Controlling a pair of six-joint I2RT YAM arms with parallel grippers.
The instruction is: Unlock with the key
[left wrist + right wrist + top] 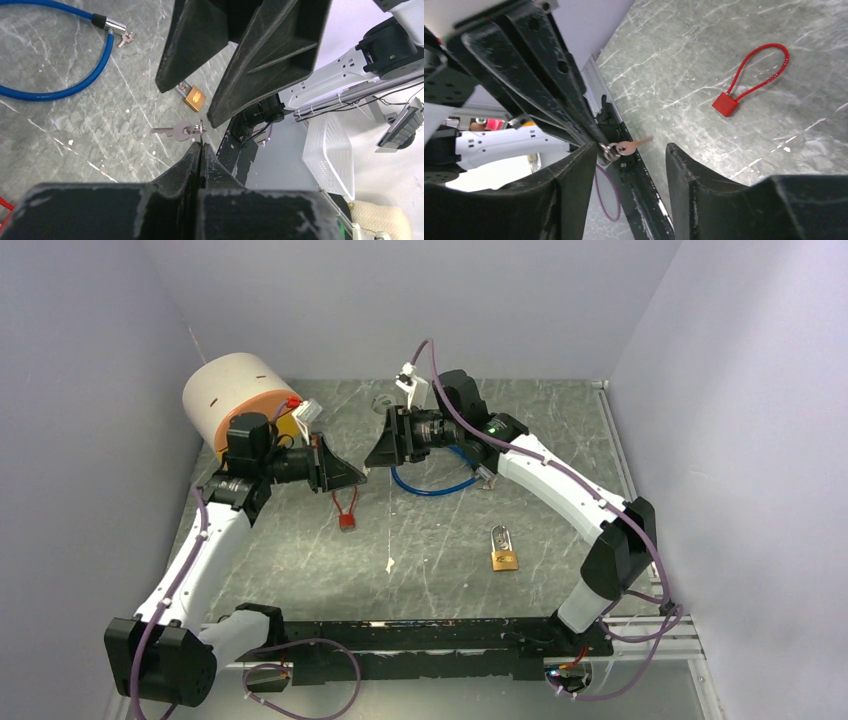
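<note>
The small silver key has to unlock, so the robot's right gripper next needs to grip its ring end [366, 471] [619, 149], which leaves the key's other end free for the left gripper to re-grip.
A small silver key [175, 131] hangs on its ring [200, 127] in the air above the table. My left gripper [201, 146] is shut on that ring, pinching it at the very fingertips. The right gripper [631, 150] stands open around the same key [630, 146], its fingers apart and not touching it. In the top view both grippers meet tip to tip over the table's middle, left gripper [360, 473] and right gripper [372, 458]. The brass padlock [504, 552] lies flat on the table near the right arm, also in the left wrist view as the padlock [194, 98].
A red cable lock [347, 520] lies below the grippers. A blue cable lock [430, 485] with its own keys lies under the right wrist. A large cream and orange cylinder [235, 395] stands at the back left. Grey walls enclose three sides.
</note>
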